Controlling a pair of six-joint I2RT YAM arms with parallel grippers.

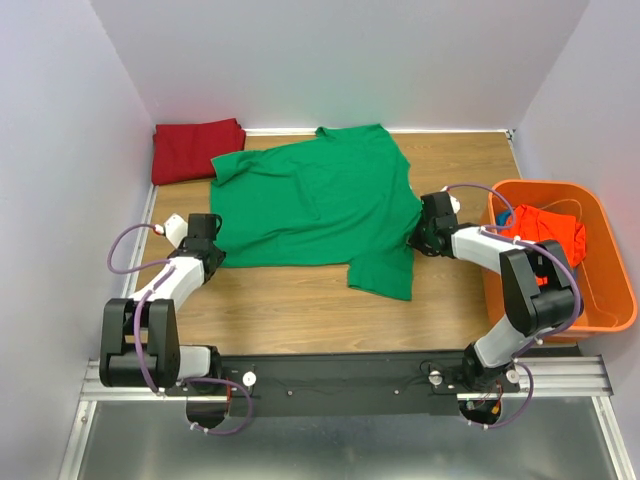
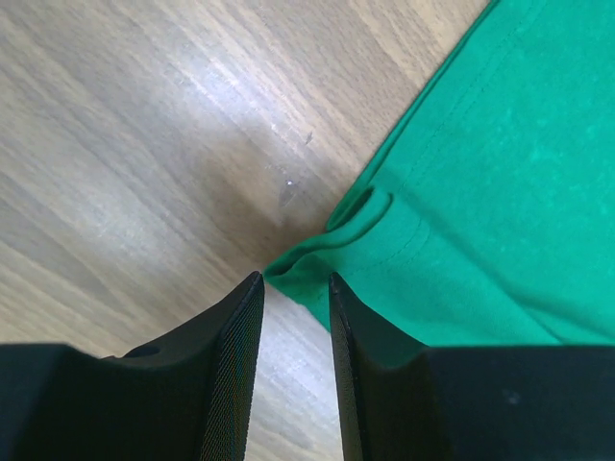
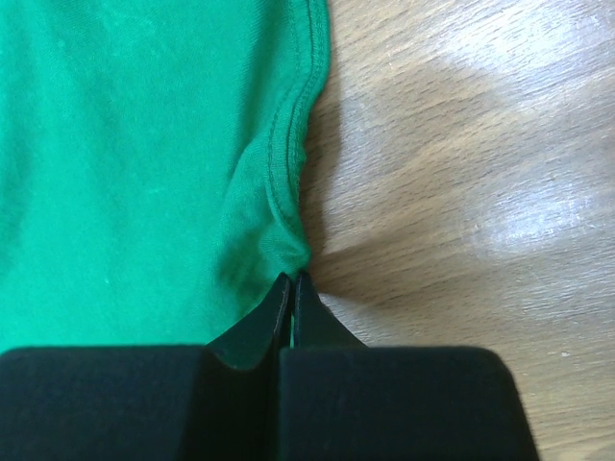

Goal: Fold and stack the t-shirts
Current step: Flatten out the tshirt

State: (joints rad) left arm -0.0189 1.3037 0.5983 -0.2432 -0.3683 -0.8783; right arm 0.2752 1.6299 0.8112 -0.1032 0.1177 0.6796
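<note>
I will next pinch the green t-shirt's near corner [image 1: 222,262] [image 2: 299,280] with my left gripper, opposite my right gripper's hold, to lift, spread and fold the t-shirt.
The bright green t-shirt [image 1: 320,200] lies spread on the wooden table. My left gripper [image 1: 218,248] is open at its near left corner; in the left wrist view the corner [image 2: 288,271] sits just at the tips of my fingers [image 2: 235,317], with bare table between them. My right gripper [image 1: 422,238] is shut on the shirt's right edge [image 3: 288,252], cloth pinched between the tips. The dark red shirt [image 1: 196,148] lies folded at the far left. The bright orange-red shirt [image 1: 545,228] sits in the basket.
The orange plastic basket [image 1: 610,300] stands at the right edge of the table, beside my right arm. White walls close in the back and both sides. Bare wood [image 1: 300,310] lies in front of the green shirt.
</note>
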